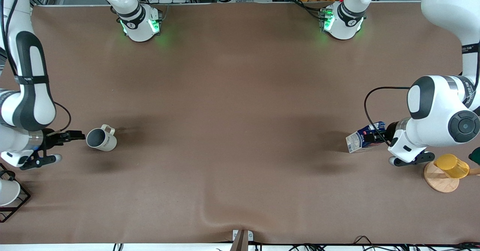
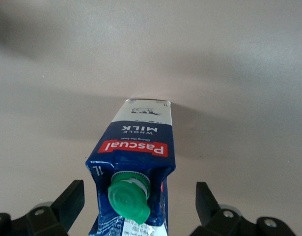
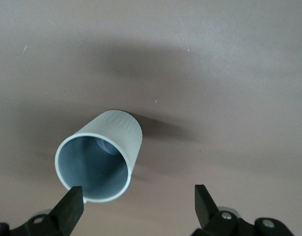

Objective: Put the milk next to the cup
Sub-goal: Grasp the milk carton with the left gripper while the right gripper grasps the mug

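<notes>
The cup's rim is beyond the fingers of my right gripper, so they would miss it if they closed now. My right gripper needs to move down about 5 cm to the cup's rim before it closes on it.
The milk is a dark blue carton with a green cap. It stands upright on the brown table near the left arm's end. My left gripper is open around its cap end. In the left wrist view the milk stands between the fingers with a gap on each side. The cup, a beige-grey mug, stands upright near the right arm's end, its mouth toward my right gripper. That gripper is open above the cup, its fingers still short of the rim.
A yellow cup on a round wooden base stands beside the left arm's wrist. A white cup in a black wire rack stands at the right arm's end, nearer the camera. The table cover has a fold.
</notes>
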Motion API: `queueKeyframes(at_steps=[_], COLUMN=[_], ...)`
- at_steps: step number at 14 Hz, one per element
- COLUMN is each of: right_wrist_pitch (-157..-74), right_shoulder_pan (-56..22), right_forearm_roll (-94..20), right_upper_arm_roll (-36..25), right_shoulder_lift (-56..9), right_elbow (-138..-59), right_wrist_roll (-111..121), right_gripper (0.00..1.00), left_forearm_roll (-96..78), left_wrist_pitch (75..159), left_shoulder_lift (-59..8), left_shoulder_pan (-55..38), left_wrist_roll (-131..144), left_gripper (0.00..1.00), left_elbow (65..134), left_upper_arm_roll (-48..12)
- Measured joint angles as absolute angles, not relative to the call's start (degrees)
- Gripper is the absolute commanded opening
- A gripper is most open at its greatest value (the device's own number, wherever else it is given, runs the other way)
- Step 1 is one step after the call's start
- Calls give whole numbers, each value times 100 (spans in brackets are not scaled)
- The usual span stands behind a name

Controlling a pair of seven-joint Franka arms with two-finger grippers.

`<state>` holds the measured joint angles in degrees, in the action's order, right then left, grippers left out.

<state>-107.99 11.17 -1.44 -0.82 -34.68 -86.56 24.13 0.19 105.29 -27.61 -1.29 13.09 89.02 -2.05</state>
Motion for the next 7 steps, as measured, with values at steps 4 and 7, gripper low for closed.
queueKeyframes(at_steps=[4,7], right_wrist_pitch=[-11189,-11241], right_shoulder_pan=[1097,1098], right_forearm_roll=[-153,-379], right_upper_arm_roll=[-54,-55], right_shoulder_lift=[-3677,-3724], right_elbow=[-8855,-8968], right_wrist_roll=[2271,2269], right_gripper=[62,0], left_forearm_roll=[19,19], left_wrist_pitch=[10540,10556], left_shoulder_lift=[-2764,-2783], left_shoulder_pan=[-133,-133], left_wrist_roll=[1318,1318], left_gripper=[100,78], left_elbow=[8998,9018], left_upper_arm_roll=[-205,-205])
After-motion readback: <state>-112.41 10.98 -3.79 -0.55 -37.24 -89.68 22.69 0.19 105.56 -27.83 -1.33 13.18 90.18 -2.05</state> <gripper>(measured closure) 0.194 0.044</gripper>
